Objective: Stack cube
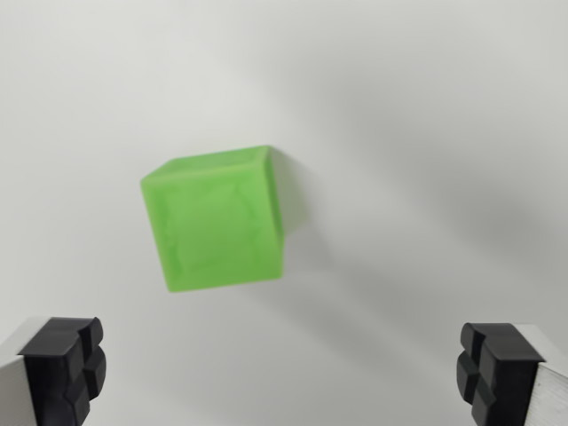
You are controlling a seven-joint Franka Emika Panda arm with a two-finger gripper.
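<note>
My gripper grips the green cube [216, 220] by two opposite sides next, to stack it on the other cube.
A bright green cube [216, 220] lies on a plain white surface, a little left of the wrist view's middle and slightly turned, one top edge showing. My gripper [280, 373] hangs above it with its jaws spread wide. One black fingertip [67, 364] sits at the bottom left corner and the other at the bottom right, both below the cube in the picture. Nothing is between the fingers. No second cube is in view.
The white tabletop [426, 133] fills the whole view around the cube, with soft grey shadows toward the wrist view's right.
</note>
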